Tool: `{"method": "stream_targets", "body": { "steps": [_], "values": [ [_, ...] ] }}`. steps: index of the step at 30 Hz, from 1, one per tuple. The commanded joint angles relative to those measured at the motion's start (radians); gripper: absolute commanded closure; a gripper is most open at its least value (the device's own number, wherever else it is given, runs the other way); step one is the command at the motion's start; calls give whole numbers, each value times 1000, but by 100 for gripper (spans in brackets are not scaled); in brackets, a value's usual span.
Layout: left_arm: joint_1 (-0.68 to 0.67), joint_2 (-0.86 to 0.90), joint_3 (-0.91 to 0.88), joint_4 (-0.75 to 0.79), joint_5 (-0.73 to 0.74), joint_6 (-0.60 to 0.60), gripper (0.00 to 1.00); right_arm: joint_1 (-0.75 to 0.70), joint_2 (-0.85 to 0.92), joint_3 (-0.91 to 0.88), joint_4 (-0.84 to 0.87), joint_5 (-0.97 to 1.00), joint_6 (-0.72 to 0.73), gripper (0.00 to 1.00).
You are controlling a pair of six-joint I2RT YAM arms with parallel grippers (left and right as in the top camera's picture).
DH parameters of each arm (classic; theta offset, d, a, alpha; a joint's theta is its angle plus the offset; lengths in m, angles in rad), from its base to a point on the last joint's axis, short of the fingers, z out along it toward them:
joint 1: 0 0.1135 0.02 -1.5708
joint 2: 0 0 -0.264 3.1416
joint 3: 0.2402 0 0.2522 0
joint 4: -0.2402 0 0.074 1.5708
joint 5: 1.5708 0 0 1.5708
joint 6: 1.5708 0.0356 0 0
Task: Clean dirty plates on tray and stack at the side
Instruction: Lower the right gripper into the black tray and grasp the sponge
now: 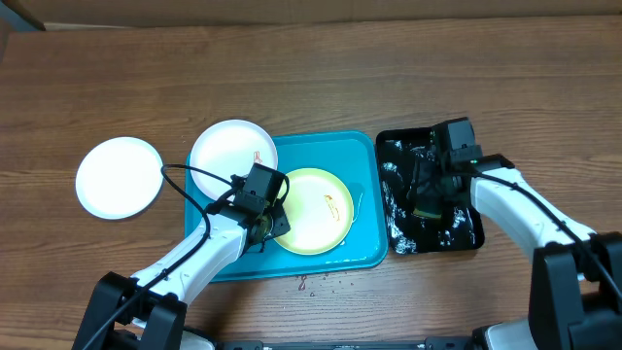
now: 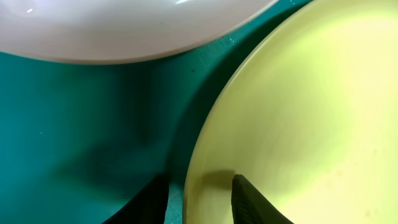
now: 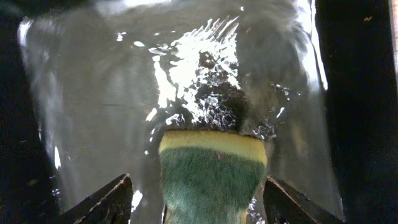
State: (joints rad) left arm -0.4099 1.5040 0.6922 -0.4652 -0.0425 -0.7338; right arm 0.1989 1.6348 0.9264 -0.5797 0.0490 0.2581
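My left gripper closes now, since the yellow-green plate's rim lies between its fingers; it is time to close, and this would catch the plate's rim.
In the cyan-blue tray lies a pale yellow-green plate with a thin reddish smear. A white plate with a small red mark rests over the tray's upper left corner. Another white plate sits on the table to the left. My left gripper is open, its jaws astride the yellow-green plate's left rim: one finger outside over the tray, the other on the plate. My right gripper is open over a green-and-yellow sponge, a gap beside it.
The sponge lies in shallow water in a glossy black tray just right of the blue tray. Small reddish crumbs are scattered on the wooden table in front of the blue tray. The white plate's rim is close behind the left gripper.
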Motion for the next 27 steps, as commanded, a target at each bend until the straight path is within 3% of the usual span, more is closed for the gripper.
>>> {"method": "stream_targets", "body": {
  "steps": [1,3,6,8,14,22,27],
  "values": [
    [3,13,-22,0,-21,4,64,3,-14,13,-26,-13,0,31],
    [3,13,-22,3,-21,4,68,3,-4,-7,-20,-13,0,32],
    [3,13,-22,6,-21,5,85,3,11,-50,19,-13,0,40],
    [3,13,-22,6,-21,5,87,3,16,-70,40,-14,1,44],
    [3,13,-22,6,-24,4,87,3,13,-40,35,-53,0,95],
    [3,13,-22,-2,-35,5,86,3,-43,188,-276,-103,0,96],
    [3,13,-22,2,-35,4,85,4,-40,157,-281,-100,0,96]
  ]
}}
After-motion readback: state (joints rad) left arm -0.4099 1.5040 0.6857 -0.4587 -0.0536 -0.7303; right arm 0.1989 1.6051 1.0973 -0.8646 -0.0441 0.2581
